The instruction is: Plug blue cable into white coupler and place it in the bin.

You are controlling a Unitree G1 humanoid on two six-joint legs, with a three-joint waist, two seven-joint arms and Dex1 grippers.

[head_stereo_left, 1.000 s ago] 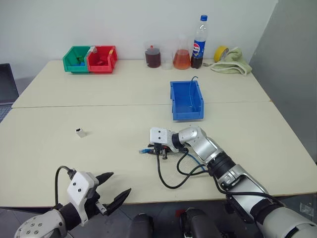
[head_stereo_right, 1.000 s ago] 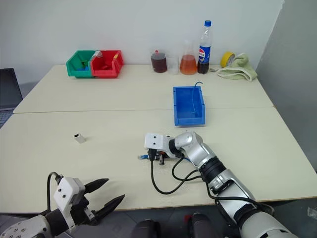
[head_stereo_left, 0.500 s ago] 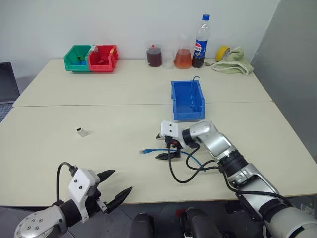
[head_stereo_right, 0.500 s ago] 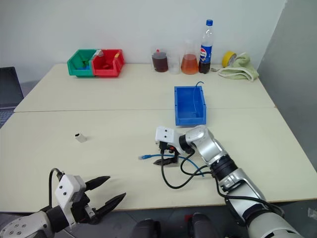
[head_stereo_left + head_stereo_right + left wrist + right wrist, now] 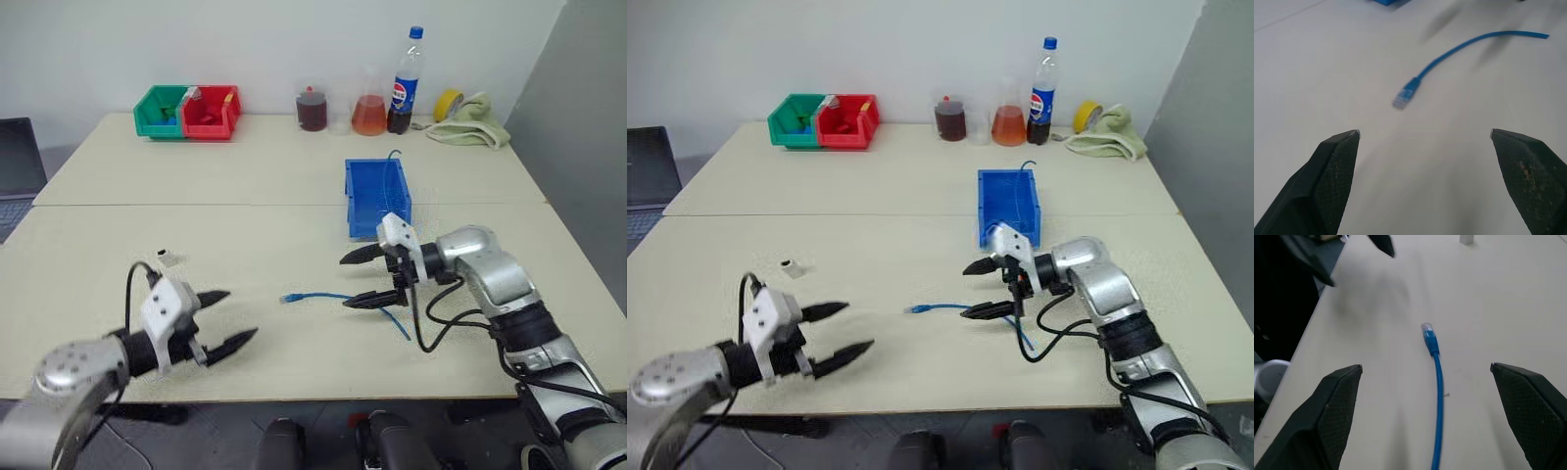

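Observation:
The blue cable has flat facing sides on its clear plug (image 5: 290, 298), while the cord (image 5: 326, 295) is thin and round, so my left gripper will grab the cable by the plug next.
The blue cable (image 5: 333, 296) lies loose on the table, its clear plug (image 5: 1400, 100) pointing toward my left side. My right gripper (image 5: 344, 284) hovers open just above the cable's middle, holding nothing, with the cable (image 5: 1436, 362) running out between its fingers. Near the table's front edge my left gripper (image 5: 240, 313) is open and empty, a short way from the plug. The white coupler (image 5: 168, 258) sits alone on the table beyond the left gripper. Behind the right gripper stands the blue bin (image 5: 377, 196).
A green bin (image 5: 162, 111) and a red bin (image 5: 211, 110) stand at the back left. Two flasks (image 5: 369, 116), a cola bottle (image 5: 403, 83), a yellow tape roll (image 5: 446, 103) and a towel (image 5: 475, 122) line the back edge. A laptop (image 5: 20, 166) lies at far left.
My right gripper opened, let the blue cable drop onto the table, then rose and drew back to the right. The left gripper moved forward and up over the table edge.

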